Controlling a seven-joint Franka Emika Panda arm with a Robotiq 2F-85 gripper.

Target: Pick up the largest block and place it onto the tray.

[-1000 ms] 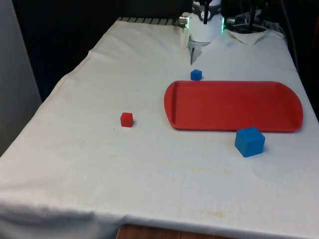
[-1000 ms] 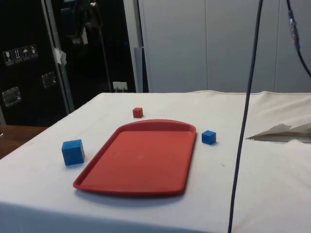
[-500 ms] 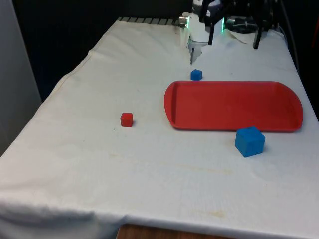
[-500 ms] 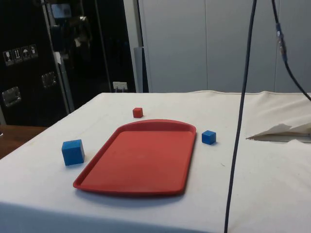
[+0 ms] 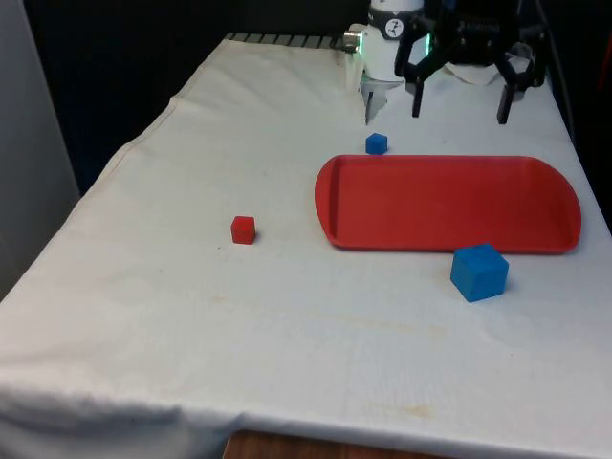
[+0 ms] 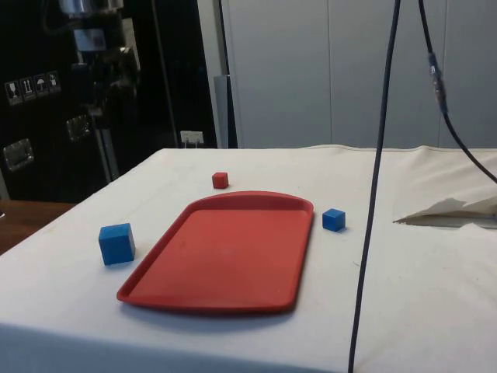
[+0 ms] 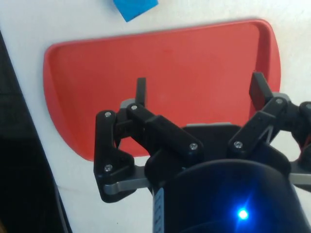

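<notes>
My gripper grabs the big blue cube by two opposite sides next, to get the largest block onto the tray (image 5: pixel 440 199) (image 7: pixel 189 68).
The largest block, a blue cube (image 5: pixel 479 272), sits on the white cloth just in front of the red tray (image 5: pixel 449 206), near its end at the front view's right. The side view has this cube (image 6: pixel 116 242) to the left of the tray (image 6: pixel 225 256). My gripper (image 5: pixel 461 103) hangs open above the tray's far edge, well away from the cube. In the wrist view its fingers (image 7: pixel 141 90) are spread wide over the bare tray (image 7: pixel 194 53), nothing is between them, and the blue cube (image 7: pixel 136 7) lies beyond the tray's rim.
A small blue cube (image 5: pixel 377 143) lies behind the tray's far corner at the front view's left. A small red cube (image 5: pixel 243 229) sits alone on the cloth, left of the tray. A black cable (image 6: pixel 373 194) hangs in the side view. The table's edge runs close to the tray's right end.
My gripper has come down into the front view at the table's far end and now hangs lower, over the tray's far edge. The blocks and the tray have not moved.
</notes>
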